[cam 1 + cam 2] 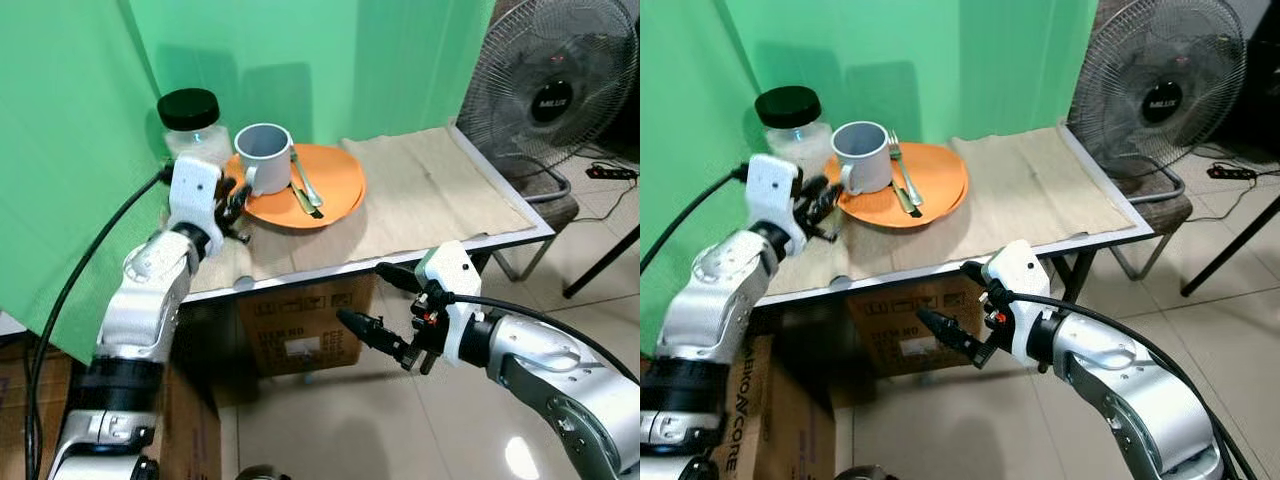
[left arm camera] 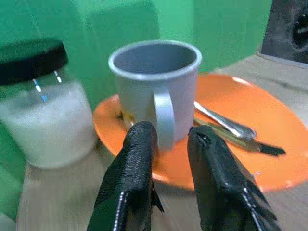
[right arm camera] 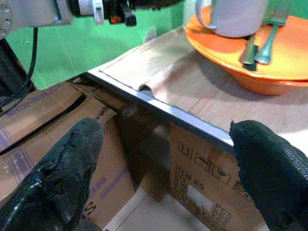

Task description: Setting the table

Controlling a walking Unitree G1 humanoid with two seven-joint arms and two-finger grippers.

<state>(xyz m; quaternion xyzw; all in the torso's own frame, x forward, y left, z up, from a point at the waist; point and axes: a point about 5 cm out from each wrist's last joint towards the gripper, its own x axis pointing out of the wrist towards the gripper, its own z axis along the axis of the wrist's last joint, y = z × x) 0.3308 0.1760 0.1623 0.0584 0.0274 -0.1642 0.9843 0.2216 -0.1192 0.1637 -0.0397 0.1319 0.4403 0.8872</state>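
Observation:
The grey mug's round body [image 1: 268, 160] is far wider than the gap between my fingers. My left gripper needs to grab the mug by its slim handle [image 1: 252, 179] next.
A grey mug [image 1: 265, 155] stands on the left part of an orange plate [image 1: 338, 185], with a fork and another piece of cutlery [image 1: 306, 188] lying beside it on the plate. The plate rests on a beige cloth [image 1: 440, 185] over the table. My left gripper [image 1: 238, 205] is at the plate's left rim, open by a narrow gap, and the mug's handle [image 2: 163, 115] sits just beyond its fingertips. My right gripper [image 1: 372, 300] hangs wide open in front of the table's front edge [image 3: 159, 108], holding nothing.
A glass jar with a black lid [image 1: 192, 125] stands close behind the left gripper. A cardboard box [image 1: 300, 335] sits under the table. A floor fan [image 1: 550, 90] stands at the table's right end, beyond the right edge of the green backdrop.

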